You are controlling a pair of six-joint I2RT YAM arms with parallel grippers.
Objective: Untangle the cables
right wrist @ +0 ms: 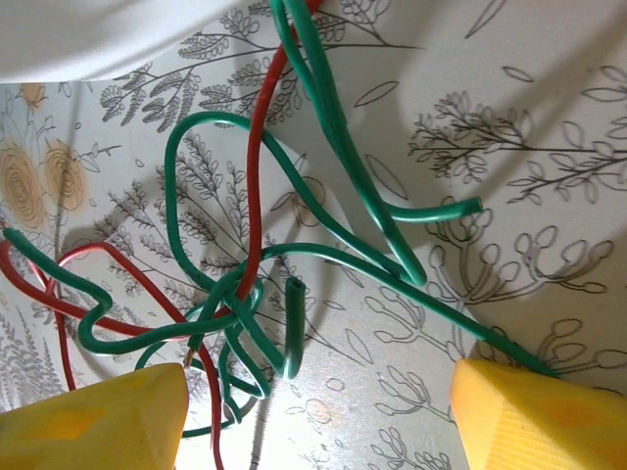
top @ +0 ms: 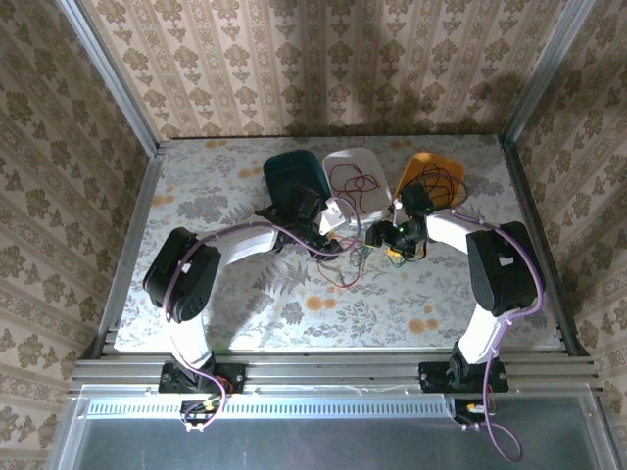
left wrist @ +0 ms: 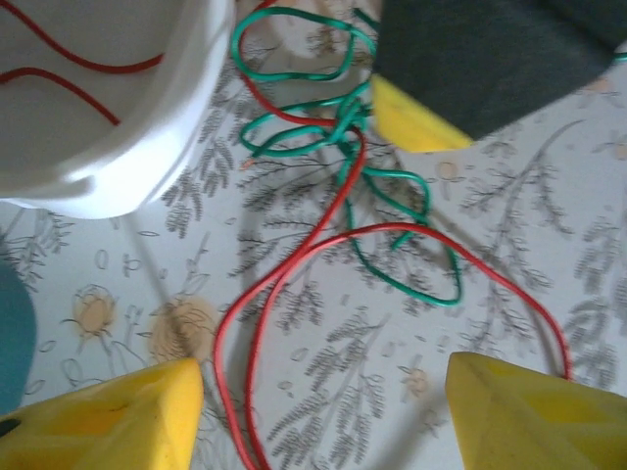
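Observation:
The robot next needs to grab the red cable by its doubled part, free of the green cable [left wrist: 392,186], with the left gripper. Then it can untangle the red cable from there.
The cables lie tangled on the flowered table between the two grippers [top: 345,262]. In the left wrist view a red cable [left wrist: 294,264] loops across the table and runs down between the yellow fingertips [left wrist: 108,421], crossing a green cable [left wrist: 392,186]. My left gripper [left wrist: 323,416] is open, its jaws wide apart and clear of the red strand. In the right wrist view my right gripper [right wrist: 318,416] is open just above a knot of green cable [right wrist: 235,313] with a red cable [right wrist: 257,166] threaded through it. Both grippers [top: 333,223] [top: 377,235] hover close together over the tangle.
Three tubs stand in a row at the back: a teal tub [top: 294,174], a white tub [top: 364,162] holding a red cable, and an orange tub [top: 431,171] holding a black cable. The white tub's wall [left wrist: 147,166] sits close to the left gripper.

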